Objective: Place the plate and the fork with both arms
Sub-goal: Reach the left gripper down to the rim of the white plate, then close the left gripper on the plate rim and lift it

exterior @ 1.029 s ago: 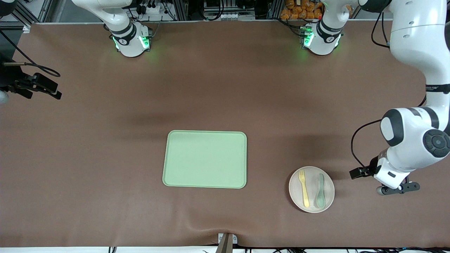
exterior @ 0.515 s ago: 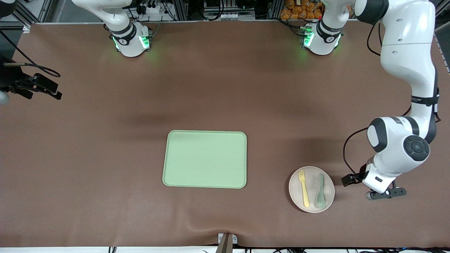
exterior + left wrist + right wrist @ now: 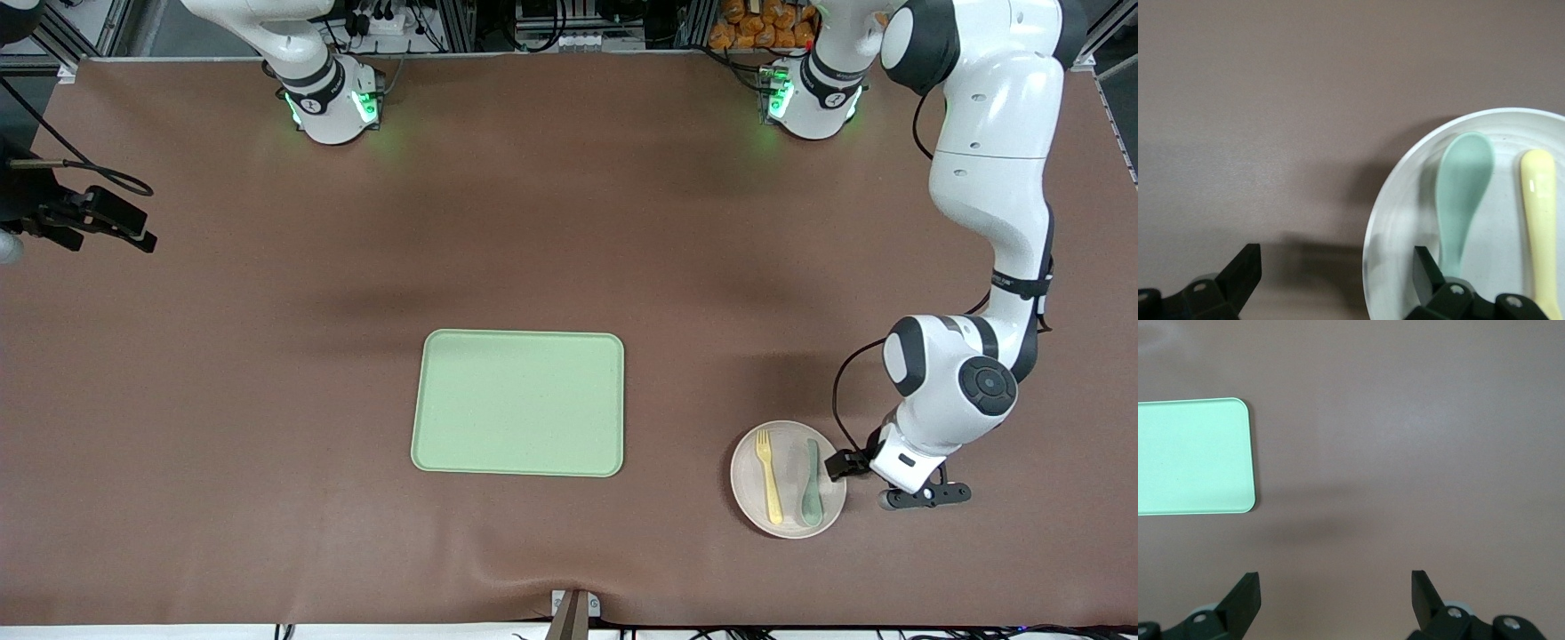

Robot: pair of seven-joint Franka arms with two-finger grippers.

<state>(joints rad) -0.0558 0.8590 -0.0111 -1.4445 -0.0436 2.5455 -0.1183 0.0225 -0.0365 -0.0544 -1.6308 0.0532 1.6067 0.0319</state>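
I should place the plate on the tray (image 3: 517,401), so next my left gripper should grab the plate by its rim.
The off-white plate (image 3: 789,444) lies toward the left arm's end of the table, nearer the front camera than the tray. The pale yellow fork (image 3: 768,476) and a mint-green spoon (image 3: 811,484) lie side by side in it. My left gripper (image 3: 920,496) hangs low at the plate's edge on the left arm's side. In the left wrist view it (image 3: 1336,257) is open and empty, with the plate's rim (image 3: 1395,220) between its fingers, next to the spoon (image 3: 1461,187) and the fork (image 3: 1538,220). My right gripper (image 3: 1335,583) is open and empty, high over bare table.
The rectangular light green tray (image 3: 517,403) lies at the table's middle; one end of it shows in the right wrist view (image 3: 1191,457). The right arm's hand (image 3: 98,218) waits at the right arm's end of the table. The brown mat ripples at the edge nearest the front camera.
My left arm has swung in from the left arm's end of the table and brought its gripper up to the plate's edge. The right arm, plate, fork and tray have not moved.
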